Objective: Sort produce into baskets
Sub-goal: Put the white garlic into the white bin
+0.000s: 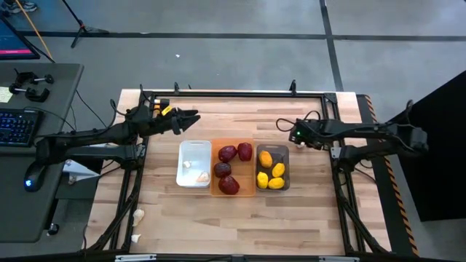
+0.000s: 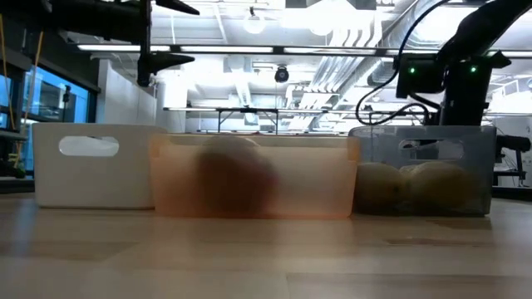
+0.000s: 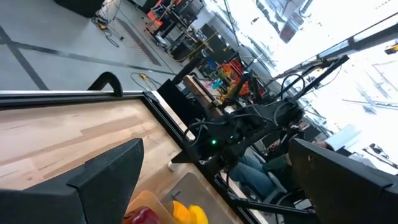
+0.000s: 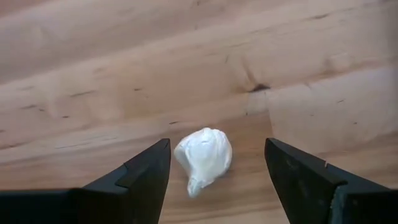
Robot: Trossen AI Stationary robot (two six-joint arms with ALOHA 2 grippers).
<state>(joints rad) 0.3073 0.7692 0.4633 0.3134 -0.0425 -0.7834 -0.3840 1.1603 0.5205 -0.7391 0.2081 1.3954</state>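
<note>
The robot's right gripper needs to grab the white garlic bulb by its round body (image 1: 300, 143) (image 4: 205, 152) next, to sort the produce.
Three bins stand in a row mid-table: a white one (image 1: 194, 163) with garlic bulbs (image 1: 202, 176), an orange one (image 1: 233, 169) with dark red fruits (image 1: 228, 153), and a grey one (image 1: 271, 169) with yellow lemons (image 1: 277, 170). My right gripper (image 1: 303, 141) is open just beyond the grey bin. In the right wrist view its fingers stand on either side of a white garlic bulb (image 4: 204, 158) that lies on the wood, without touching it. My left gripper (image 1: 191, 116) is open and empty, raised beyond the white bin.
Two whitish pieces (image 1: 138, 215) lie near the table's near left corner. A black frame rail (image 1: 233, 93) runs along the far edge. Bare wood lies in front of the bins (image 2: 266, 249). A desk with a keyboard (image 1: 16, 125) stands left of the table.
</note>
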